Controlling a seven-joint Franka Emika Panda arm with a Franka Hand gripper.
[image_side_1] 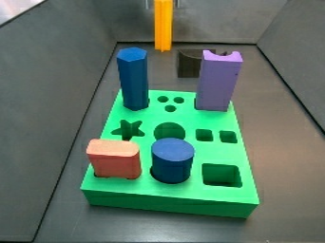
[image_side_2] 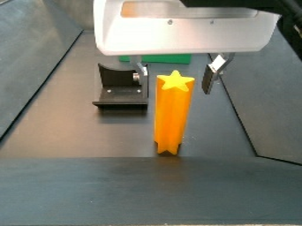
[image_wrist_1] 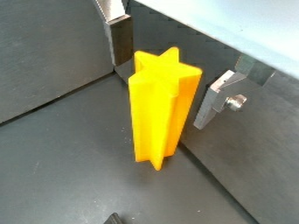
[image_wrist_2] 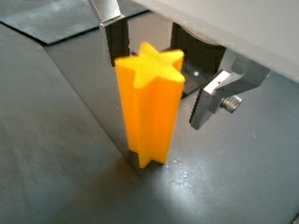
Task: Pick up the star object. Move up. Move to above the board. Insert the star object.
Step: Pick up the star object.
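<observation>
My gripper should next grab the star object's upper part (image_wrist_1: 166, 73), so its lower end can enter the board's star hole.
The star object (image_wrist_1: 158, 109) (image_wrist_2: 149, 101) is a tall orange prism standing upright on the dark floor, seen in both wrist views. My gripper (image_wrist_1: 163, 74) (image_wrist_2: 162, 72) is open, with one silver finger (image_wrist_1: 114, 39) on one side of the star's upper part and the other finger (image_wrist_1: 216, 98) across from it. A gap shows between the fingers and the star. In a side view the star object (image_side_2: 174, 115) stands under the white hand, between the fingers of the gripper (image_side_2: 175, 81). The green board (image_side_1: 191, 196) lies nearer in a side view, its star hole (image_side_1: 127, 129) open, with the star object (image_side_1: 164, 24) behind it.
On the board stand a blue hexagonal prism (image_side_1: 133, 81), a purple block (image_side_1: 219, 81), a red block (image_side_1: 114, 158) and a blue cylinder (image_side_1: 172, 159). The dark fixture (image_side_2: 118, 88) (image_side_1: 191, 63) sits on the floor close to the star. Sloped grey walls border the floor.
</observation>
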